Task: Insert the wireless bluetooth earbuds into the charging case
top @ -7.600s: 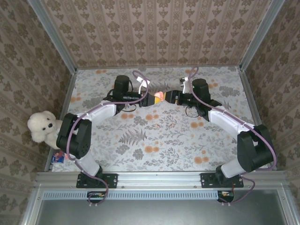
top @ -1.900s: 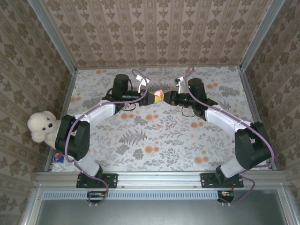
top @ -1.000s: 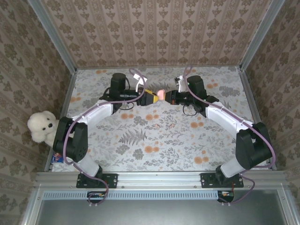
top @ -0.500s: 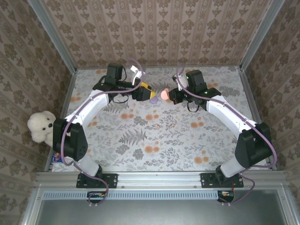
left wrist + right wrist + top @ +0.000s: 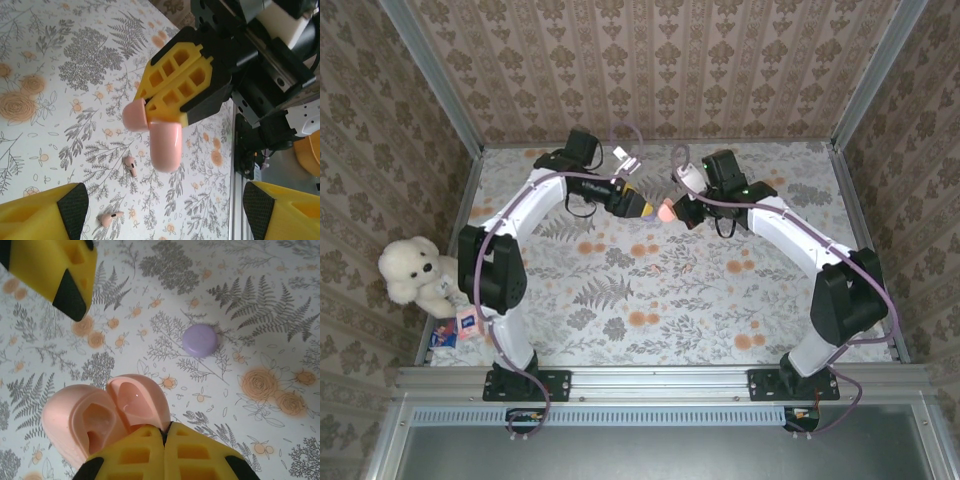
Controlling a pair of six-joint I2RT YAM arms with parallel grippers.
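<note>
My left gripper reaches the charging case and grabs its base (image 5: 665,213) (image 5: 166,148) next, so the open lid and the sockets stay free for inserting earbuds.
The pink charging case (image 5: 100,420) hangs above the floral table with its lid (image 5: 137,402) swung open and its sockets empty. My right gripper (image 5: 164,432) is shut on its hinge end; from above the case (image 5: 666,210) is at the back centre. In the left wrist view the case (image 5: 166,145) juts from the right gripper's yellow fingers (image 5: 175,85). Two pink earbuds (image 5: 131,165) (image 5: 109,218) lie loose on the table below it. My left gripper (image 5: 165,215) is open and holds nothing, just left of the case in the top view (image 5: 642,207).
A lilac disc (image 5: 199,340) lies on the table beyond the case. A white teddy bear (image 5: 412,272) and two small packets (image 5: 466,322) sit at the table's front left corner. Patterned walls close the back and sides.
The left gripper has opened, let go of the case and drawn back a little. Both grippers have stayed near the back centre. The right gripper still holds the case.
</note>
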